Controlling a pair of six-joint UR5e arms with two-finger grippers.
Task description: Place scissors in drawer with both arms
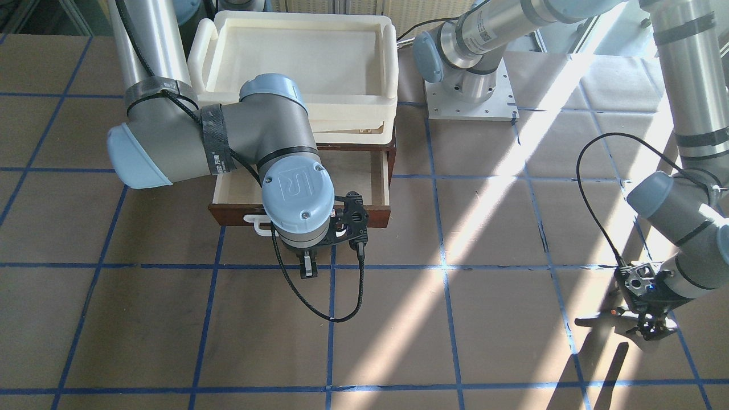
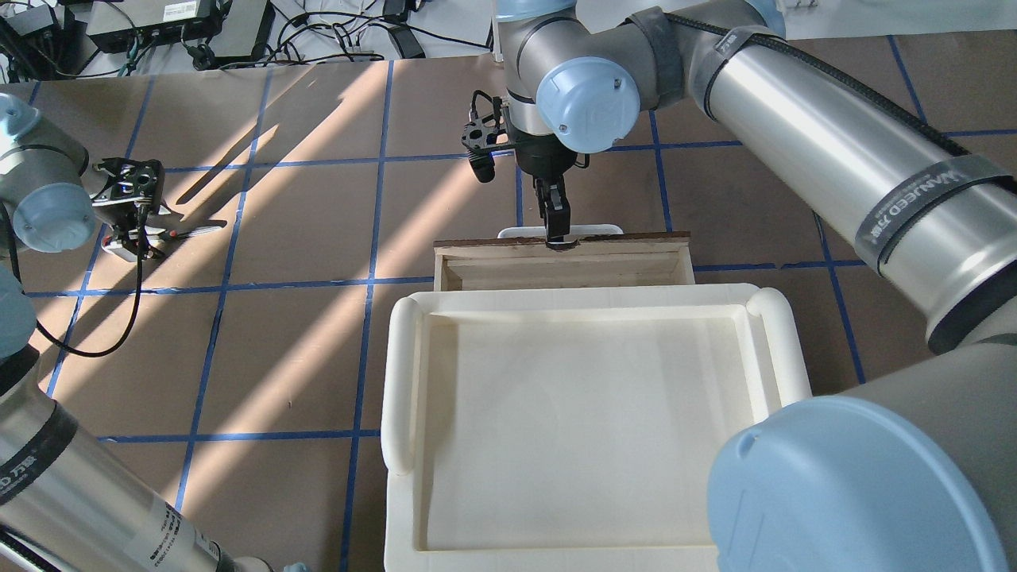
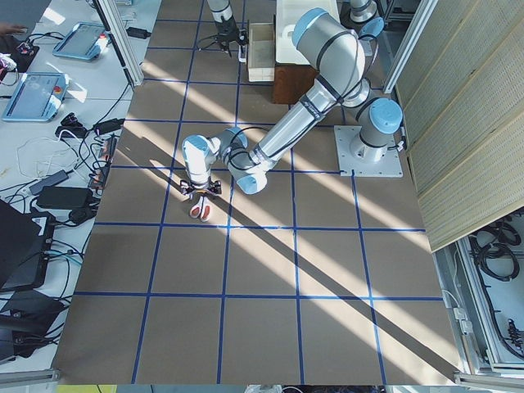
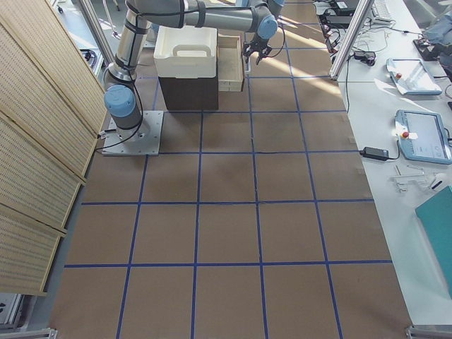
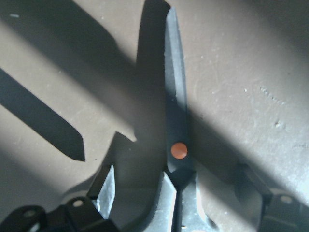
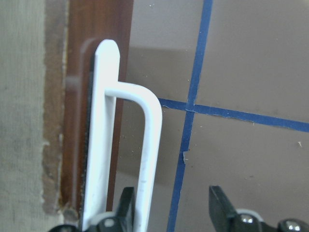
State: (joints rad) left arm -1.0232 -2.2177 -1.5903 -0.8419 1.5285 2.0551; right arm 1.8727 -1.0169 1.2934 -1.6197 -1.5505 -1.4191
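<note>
My left gripper should next grab the scissors by their body just behind the orange pivot to put the scissors in the drawer.
The scissors lie flat on the table at the far left in the overhead view, blades closed, with an orange pivot dot. My left gripper is open and low over them, one finger on each side just behind the pivot, not touching them; it also shows in the overhead view. The drawer is pulled partly out and its pale inside shows nothing in it. My right gripper is open with the drawer's white bar handle between its fingers, close to one finger.
A cream plastic tray sits on top of the dark cabinet that holds the drawer. The right arm's wrist hangs over the drawer's left part in the front-facing view. The left arm's base plate is bolted beside the cabinet.
</note>
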